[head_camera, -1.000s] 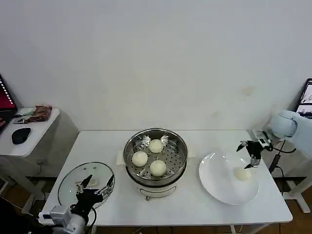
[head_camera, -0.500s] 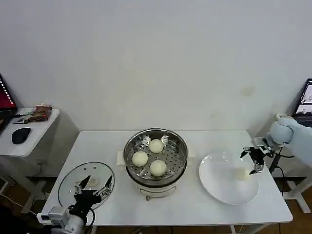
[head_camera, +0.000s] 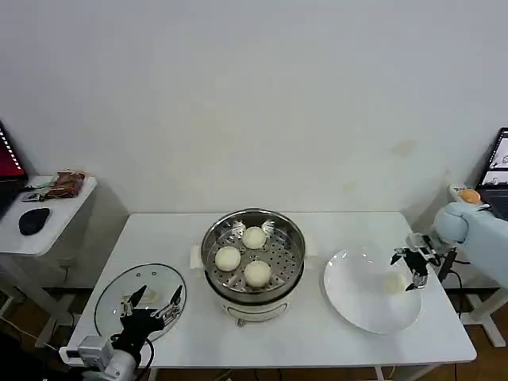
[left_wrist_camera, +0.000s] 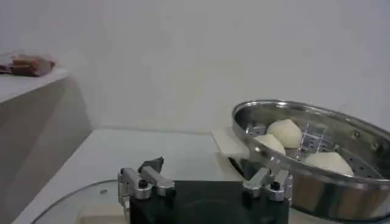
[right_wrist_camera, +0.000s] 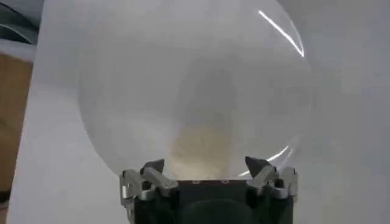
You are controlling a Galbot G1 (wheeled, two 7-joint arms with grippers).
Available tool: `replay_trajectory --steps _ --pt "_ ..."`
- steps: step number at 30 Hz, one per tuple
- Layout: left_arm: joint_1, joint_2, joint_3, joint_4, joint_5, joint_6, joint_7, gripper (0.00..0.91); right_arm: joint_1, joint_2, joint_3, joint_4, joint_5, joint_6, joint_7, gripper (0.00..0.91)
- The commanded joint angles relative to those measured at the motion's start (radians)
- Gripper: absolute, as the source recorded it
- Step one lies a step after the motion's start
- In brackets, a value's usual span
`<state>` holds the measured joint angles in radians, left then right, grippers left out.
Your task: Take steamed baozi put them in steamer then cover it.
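Note:
The baozi should go in the steamer. The robot's right gripper will next grab it by its opposite sides, since its top (head_camera: 394, 279) (right_wrist_camera: 202, 149) is a round dome that slopes away.
The steel steamer (head_camera: 252, 254) stands mid-table and holds three baozi (head_camera: 253, 237) (head_camera: 228, 258) (head_camera: 257, 272). One more baozi (head_camera: 390, 282) lies on the white plate (head_camera: 357, 305) at the right. My right gripper (head_camera: 413, 268) hangs open just above that plate. In the right wrist view this baozi (right_wrist_camera: 201, 143) lies between and just beyond the spread fingers of the right gripper (right_wrist_camera: 207, 169), with no contact. The glass cover (head_camera: 119, 298) lies flat at the front left, and my left gripper (head_camera: 151, 305) is open above it. The left wrist view shows the left gripper (left_wrist_camera: 207, 178), the steamer (left_wrist_camera: 317, 182) and the cover (left_wrist_camera: 73, 207).
A side table (head_camera: 48, 230) with a black mouse (head_camera: 34, 221) and a snack packet stands off to the left. A laptop edge (head_camera: 498, 163) is at the far right. Bare tabletop (head_camera: 159, 238) lies between cover and steamer.
My right gripper has moved a little down and to the right over the plate, staying open. The left gripper and the cover have hardly moved.

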<state>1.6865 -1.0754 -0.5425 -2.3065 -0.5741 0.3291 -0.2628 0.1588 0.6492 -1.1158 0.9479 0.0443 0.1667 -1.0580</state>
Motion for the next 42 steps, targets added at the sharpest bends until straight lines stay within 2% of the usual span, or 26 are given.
replay_trajectory --steps 1,8,12,18,25,28,35,42 --pt "0.001 0.000 -0.002 -0.001 0.000 0.001 0.000 0.907 -0.053 0.026 0.050 -0.033 -0.028 0.007 0.001 0.907" --pt "0.002 -0.001 -0.004 0.002 0.000 0.000 0.000 0.907 -0.066 0.034 0.061 -0.044 -0.049 0.004 -0.008 0.897" --pt "0.002 -0.002 -0.008 0.002 0.000 0.000 0.000 0.907 -0.072 0.038 0.067 -0.047 -0.051 -0.002 -0.003 0.796" --pt "0.003 -0.004 -0.008 0.000 0.000 -0.001 0.000 0.907 -0.070 0.041 0.072 -0.052 -0.047 -0.008 -0.001 0.705" --pt "-0.001 -0.005 -0.005 -0.001 0.000 0.000 -0.001 0.907 -0.063 0.030 0.067 -0.043 -0.039 -0.013 -0.008 0.675" --pt "0.001 -0.005 -0.006 -0.002 0.000 0.000 -0.001 0.907 -0.063 0.025 0.067 -0.041 -0.040 -0.013 -0.012 0.635" --pt "0.003 -0.006 -0.005 -0.005 0.000 0.000 -0.002 0.907 -0.054 0.005 0.066 -0.021 -0.032 -0.014 -0.016 0.625" --pt "0.003 -0.006 -0.005 -0.009 0.000 0.000 -0.003 0.907 0.042 -0.064 -0.012 0.096 0.050 -0.044 -0.016 0.615"
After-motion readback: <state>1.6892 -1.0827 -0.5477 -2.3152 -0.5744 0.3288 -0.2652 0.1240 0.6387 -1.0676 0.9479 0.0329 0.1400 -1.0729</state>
